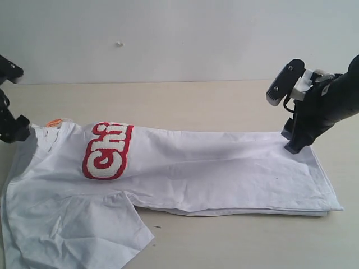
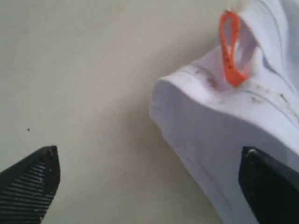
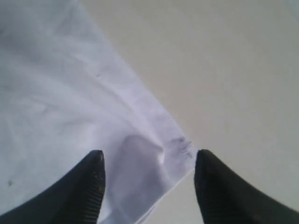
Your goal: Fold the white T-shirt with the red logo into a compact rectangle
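The T-shirt needs to be folded into a compact rectangle, so I should next use my left gripper to grab the sleeve that sticks out at the near left and fold it over the shirt.
The white T-shirt [image 1: 213,168] lies across the table, its far long side folded over. The red logo [image 1: 108,150] is cut short by that fold, showing only "Chi". An orange neck tag [image 1: 54,122] sticks out at the collar end, and also shows as the neck tag [image 2: 231,49] in the left wrist view. My left gripper [image 1: 19,130] is open at the collar corner [image 2: 187,102], one finger over cloth, the other over bare table. My right gripper [image 1: 294,144] is open, its fingers [image 3: 84,186] straddling the hem corner [image 3: 173,149] of the shirt.
The beige table [image 1: 213,101] runs back to a white wall [image 1: 179,33]. A sleeve [image 1: 84,230] spreads toward the front left edge. The right arm's body [image 1: 331,101] rises over the hem end.
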`<state>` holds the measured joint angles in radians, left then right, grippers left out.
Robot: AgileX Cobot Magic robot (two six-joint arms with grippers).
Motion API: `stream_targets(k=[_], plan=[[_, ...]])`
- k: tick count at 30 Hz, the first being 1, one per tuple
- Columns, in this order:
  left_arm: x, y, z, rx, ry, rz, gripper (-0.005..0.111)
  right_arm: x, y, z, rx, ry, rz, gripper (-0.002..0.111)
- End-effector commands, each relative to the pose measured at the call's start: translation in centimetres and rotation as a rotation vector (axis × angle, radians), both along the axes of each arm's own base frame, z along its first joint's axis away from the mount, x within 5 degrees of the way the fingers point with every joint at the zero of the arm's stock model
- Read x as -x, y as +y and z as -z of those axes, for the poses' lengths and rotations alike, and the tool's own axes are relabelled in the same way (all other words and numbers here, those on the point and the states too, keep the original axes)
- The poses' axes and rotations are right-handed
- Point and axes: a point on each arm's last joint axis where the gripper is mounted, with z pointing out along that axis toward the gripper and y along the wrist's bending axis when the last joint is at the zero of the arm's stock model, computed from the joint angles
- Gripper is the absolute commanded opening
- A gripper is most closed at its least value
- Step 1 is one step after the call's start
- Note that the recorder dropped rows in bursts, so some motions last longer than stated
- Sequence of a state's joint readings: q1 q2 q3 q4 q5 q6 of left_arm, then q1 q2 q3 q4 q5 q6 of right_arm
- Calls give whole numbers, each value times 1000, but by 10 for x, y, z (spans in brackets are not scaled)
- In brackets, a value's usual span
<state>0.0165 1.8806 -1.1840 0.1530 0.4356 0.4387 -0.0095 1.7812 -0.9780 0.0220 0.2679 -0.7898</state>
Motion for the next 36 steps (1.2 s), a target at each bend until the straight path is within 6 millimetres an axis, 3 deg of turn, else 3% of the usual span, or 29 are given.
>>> stream_targets(k=[1, 5, 7, 9, 12, 14, 19, 28, 33, 36], plan=[[3, 10, -21, 118, -81, -177, 105, 12, 2, 5, -13, 139, 5, 35], [14, -2, -52, 377, -117, -323, 105, 17, 5, 7, -65, 201, 40, 2], [21, -12, -65, 482, -97, -304, 99, 19, 8, 5, -117, 218, 61, 0], [27, -19, -73, 567, -56, -297, 79, 22, 11, 2, -151, 233, 45, 0], [34, -27, -74, 639, 23, -302, 39, 24, 16, 0, -206, 246, 50, 0], [38, -30, -70, 662, 72, -307, 1, 26, 18, -1, -234, 274, 58, 0], [48, -41, -52, 641, 170, -261, 1, 31, 20, 0, -257, 329, 56, 0], [50, -70, 13, 577, 388, -173, 1, 32, 21, 0, -266, 340, 58, 0], [41, -64, 46, 494, 390, -188, 1, 33, 21, 0, -270, 347, 58, 0], [33, -53, 53, 443, 311, -218, 1, 34, 21, 0, -271, 358, 56, 0]])
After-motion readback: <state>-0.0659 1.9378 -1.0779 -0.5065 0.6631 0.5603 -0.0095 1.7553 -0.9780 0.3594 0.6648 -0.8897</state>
